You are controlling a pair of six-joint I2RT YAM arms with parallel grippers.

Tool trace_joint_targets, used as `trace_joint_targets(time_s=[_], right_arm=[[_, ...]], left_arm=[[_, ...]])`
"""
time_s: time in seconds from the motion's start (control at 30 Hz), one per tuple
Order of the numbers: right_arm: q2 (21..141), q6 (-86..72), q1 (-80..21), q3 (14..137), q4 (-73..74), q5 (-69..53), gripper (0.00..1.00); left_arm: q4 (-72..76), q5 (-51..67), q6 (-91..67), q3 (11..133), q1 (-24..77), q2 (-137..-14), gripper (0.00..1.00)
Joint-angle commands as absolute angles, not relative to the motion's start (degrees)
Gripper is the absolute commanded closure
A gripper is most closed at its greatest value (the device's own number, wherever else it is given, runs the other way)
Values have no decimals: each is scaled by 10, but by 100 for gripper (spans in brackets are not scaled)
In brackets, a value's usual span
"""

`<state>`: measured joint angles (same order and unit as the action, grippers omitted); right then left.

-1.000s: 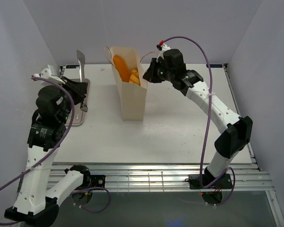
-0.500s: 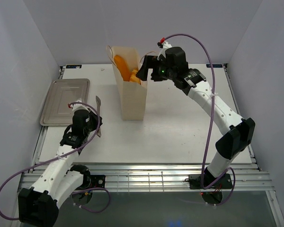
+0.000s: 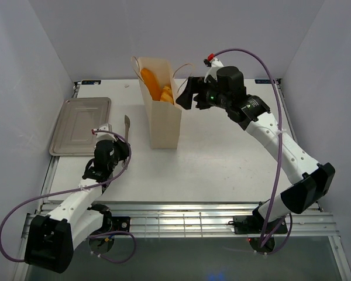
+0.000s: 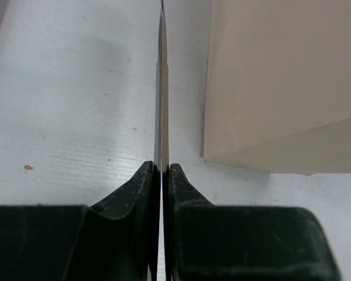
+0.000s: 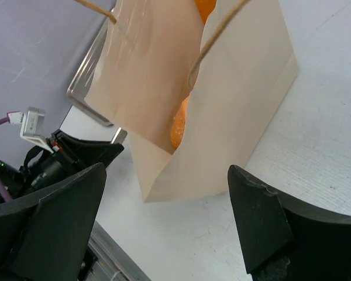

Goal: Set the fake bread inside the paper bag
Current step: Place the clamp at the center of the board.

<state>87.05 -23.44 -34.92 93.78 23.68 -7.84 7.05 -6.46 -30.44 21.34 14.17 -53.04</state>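
Observation:
The lower edge of the tongs (image 3: 127, 124) is apart from their soft shadow on the tabletop, so it's too early to let go. My left gripper should keep hold of the tongs, lower them about 6 cm and move about 4 cm outward first, then open to release them.
The tan paper bag (image 3: 165, 120) stands upright at the middle back of the table, with golden-orange fake bread (image 3: 154, 84) showing inside its open top. My right gripper (image 3: 185, 98) hangs open just right of the bag's upper edge, holding nothing. In the right wrist view the bag (image 5: 234, 99) and a piece of the bread (image 5: 180, 126) lie ahead of the open right gripper (image 5: 164, 202). My left gripper (image 3: 119, 148) is low at the front left, shut on the thin pale tongs (image 3: 127, 124). From the left wrist the tongs (image 4: 161, 88) run edge-on out of the left gripper (image 4: 161, 168), beside the bag (image 4: 281, 82).
A flat silver tray (image 3: 82, 124) lies at the back left of the table, and its edge (image 5: 85, 88) shows behind the bag in the right wrist view. The bag's cord handles (image 5: 222, 29) loop up near the right gripper. White walls close in on three sides.
My right gripper has opened and drawn back to the right from the bag's mouth. The left arm has swung down from over the tray to the front left, the tongs still in it.

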Motion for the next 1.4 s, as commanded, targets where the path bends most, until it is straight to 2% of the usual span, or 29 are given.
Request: trace_joint_targets(time_s=[0.0, 0.27, 0.57, 0.7, 0.8, 0.87, 0.93, 1.2, 1.37], right_arm=[[821, -217, -351, 906, 218, -78, 10], [750, -218, -351, 779, 200, -76, 10], [681, -215, -349, 704, 201, -61, 10], [657, -218, -347, 671, 202, -62, 10], [643, -224, -346, 653, 204, -62, 10], [633, -224, -346, 636, 207, -60, 10], [618, -222, -345, 621, 211, -49, 10], [578, -226, -342, 584, 220, -25, 10], [583, -237, -342, 561, 219, -35, 10]], left_arm=[[144, -68, -287, 200, 145, -547, 100], [172, -87, -275, 221, 146, -640, 100], [184, -72, -300, 248, 145, -761, 98], [181, -64, -309, 258, 144, -775, 92], [164, -55, -329, 263, 144, -788, 80], [145, -60, -349, 265, 143, -796, 69], [136, -62, -354, 264, 142, -806, 63], [54, -61, -367, 299, 126, -838, 59], [46, -69, -369, 285, 125, -776, 51]])
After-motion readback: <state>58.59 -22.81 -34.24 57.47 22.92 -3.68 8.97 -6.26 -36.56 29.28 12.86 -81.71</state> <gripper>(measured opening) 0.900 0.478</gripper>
